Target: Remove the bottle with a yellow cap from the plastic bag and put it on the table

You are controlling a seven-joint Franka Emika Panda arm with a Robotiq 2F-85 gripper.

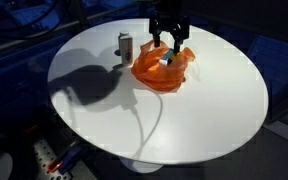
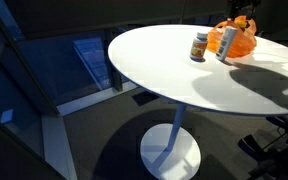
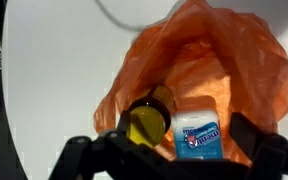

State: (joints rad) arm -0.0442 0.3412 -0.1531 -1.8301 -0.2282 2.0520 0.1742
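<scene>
My gripper grabs the bottle by its yellow cap (image 3: 144, 122) next, fingers across the cap's sides. That leaves the bottle's base free to set it upright on the table.
An orange plastic bag (image 3: 199, 70) lies open on the white round table (image 1: 184, 120); it shows in both exterior views (image 1: 162, 68) (image 2: 240, 38). Inside it lies a brown bottle with a yellow cap (image 3: 144, 122), cap towards the camera. A white and blue container (image 3: 199, 135) lies beside it in the bag and also shows in one exterior view (image 1: 169, 59) (image 2: 227, 42). My gripper (image 3: 162, 152) is open just above the bag's mouth, its fingers spread on either side of the two items. It hangs over the bag in an exterior view (image 1: 169, 38).
A small brown bottle with a white cap (image 1: 125, 45) (image 2: 198, 45) stands upright on the table beside the bag. The table edge curves close behind the bag. A cable's shadow crosses the table top. The floor around the table is dark.
</scene>
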